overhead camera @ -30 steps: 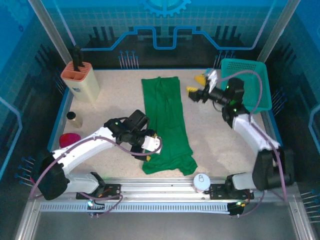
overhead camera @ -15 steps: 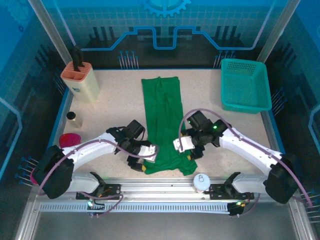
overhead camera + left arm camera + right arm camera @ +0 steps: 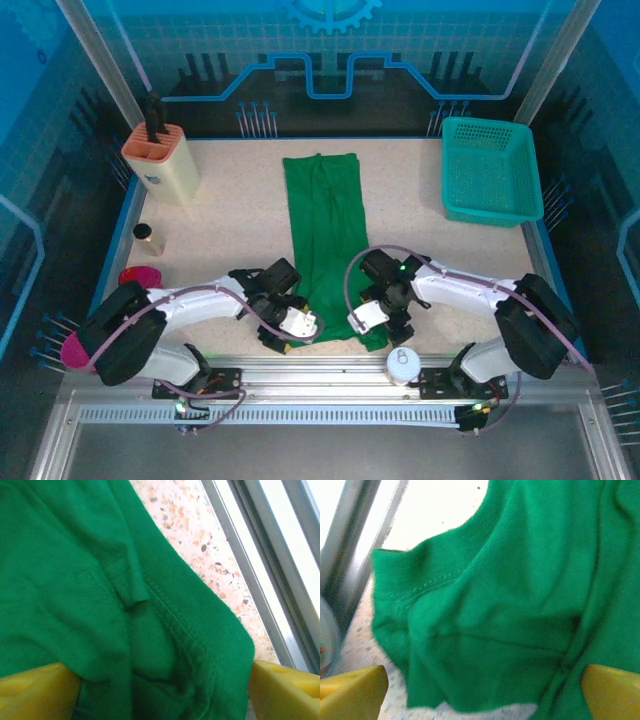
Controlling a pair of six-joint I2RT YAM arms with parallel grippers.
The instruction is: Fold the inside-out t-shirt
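My left gripper is going to grab the t-shirt's seamed fold at its near-end corner [image 3: 176,692] next, opposite my right gripper. It needs to do this to fold that end over.
The inside-out t-shirt [image 3: 328,235] is plain green and lies as a long narrow strip down the middle of the table, its near end bunched. My left gripper [image 3: 291,330] is at the near left corner of that end. In the left wrist view the left gripper [image 3: 165,697] is open, its yellow fingertips [image 3: 32,690] wide apart with a seamed, wrinkled fold of the t-shirt [image 3: 100,580] lying between them. My right gripper [image 3: 375,320] is at the near right corner. Seen from the right wrist, the right gripper [image 3: 482,695] is open, yellow fingertips [image 3: 612,690] astride a rumpled sleeve of the t-shirt [image 3: 510,595].
A teal mesh basket [image 3: 490,170] stands at the back right. A beige holder [image 3: 160,165] with a black handle is at the back left, with a small jar [image 3: 148,237] and a pink object [image 3: 138,278] nearer. A white round cap [image 3: 402,362] sits on the near metal rail [image 3: 320,380].
My right arm swung from beside the basket down to the shirt's near right corner and its jaws spread wider. My left gripper slid nearer, to the shirt's near left corner.
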